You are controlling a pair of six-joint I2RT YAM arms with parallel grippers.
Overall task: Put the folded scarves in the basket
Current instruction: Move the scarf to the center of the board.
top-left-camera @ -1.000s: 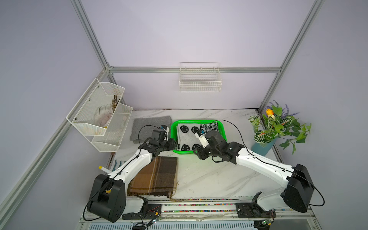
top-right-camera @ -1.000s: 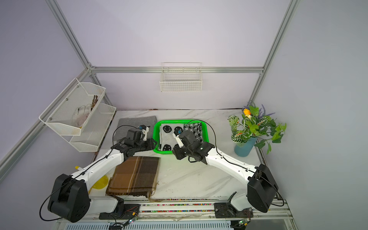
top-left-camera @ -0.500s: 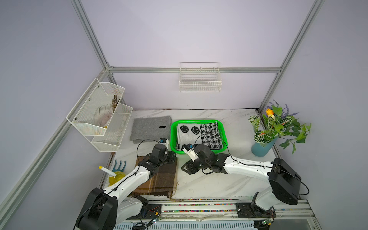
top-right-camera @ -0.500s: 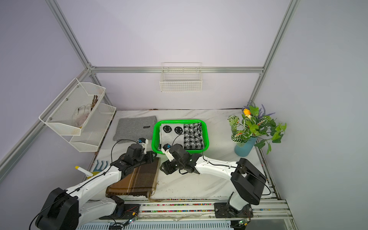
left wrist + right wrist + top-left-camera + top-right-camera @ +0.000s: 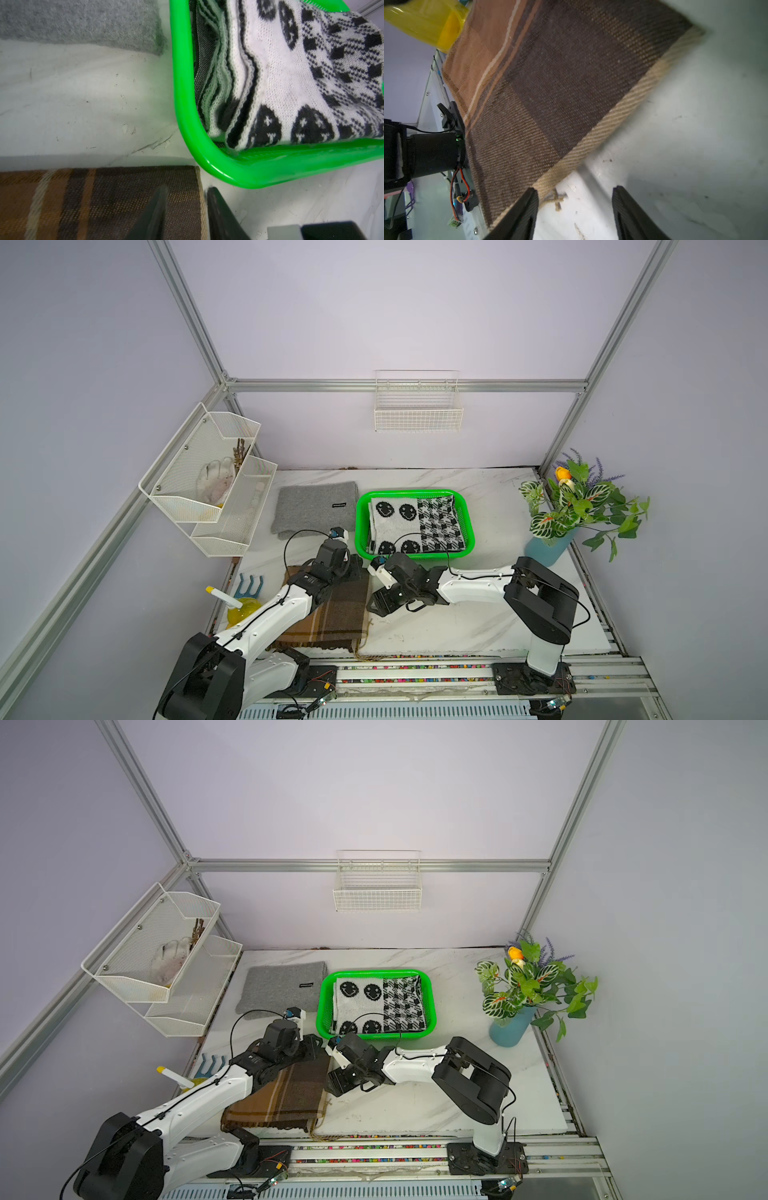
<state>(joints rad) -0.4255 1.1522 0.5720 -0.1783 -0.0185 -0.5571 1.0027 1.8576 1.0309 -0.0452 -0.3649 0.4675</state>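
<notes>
I will next grab the brown plaid scarf [image 5: 332, 614] by its tan side edge with my right gripper, to drag it toward the basket still folded.
The bright green basket [image 5: 360, 526] [image 5: 321, 1011] [image 5: 184, 87] stands at mid-table with a folded black-and-white scarf [image 5: 415, 524] [image 5: 291, 83] lying inside it. A folded brown plaid scarf [image 5: 332, 614] [image 5: 286, 1094] [image 5: 93, 197] [image 5: 560, 83] lies flat at the table's front. My left gripper [image 5: 357, 566] [image 5: 187, 188] is open at its far right corner, one finger over the cloth and one over the table. My right gripper [image 5: 374, 605] [image 5: 575, 188] stands open at the scarf's right edge, holding nothing, with the fringe between its fingers.
A folded grey scarf [image 5: 313, 506] [image 5: 83, 20] lies left of the basket. A white mesh rack [image 5: 208, 485] hangs on the left, a wire wall basket [image 5: 417, 406] on the back wall. A plant in a blue vase [image 5: 552, 543] stands right. A yellow bottle [image 5: 241, 608] sits front left.
Both arms have drawn back from the basket toward the front and come down at the brown plaid scarf. The black-and-white scarf now lies uncovered in the basket.
</notes>
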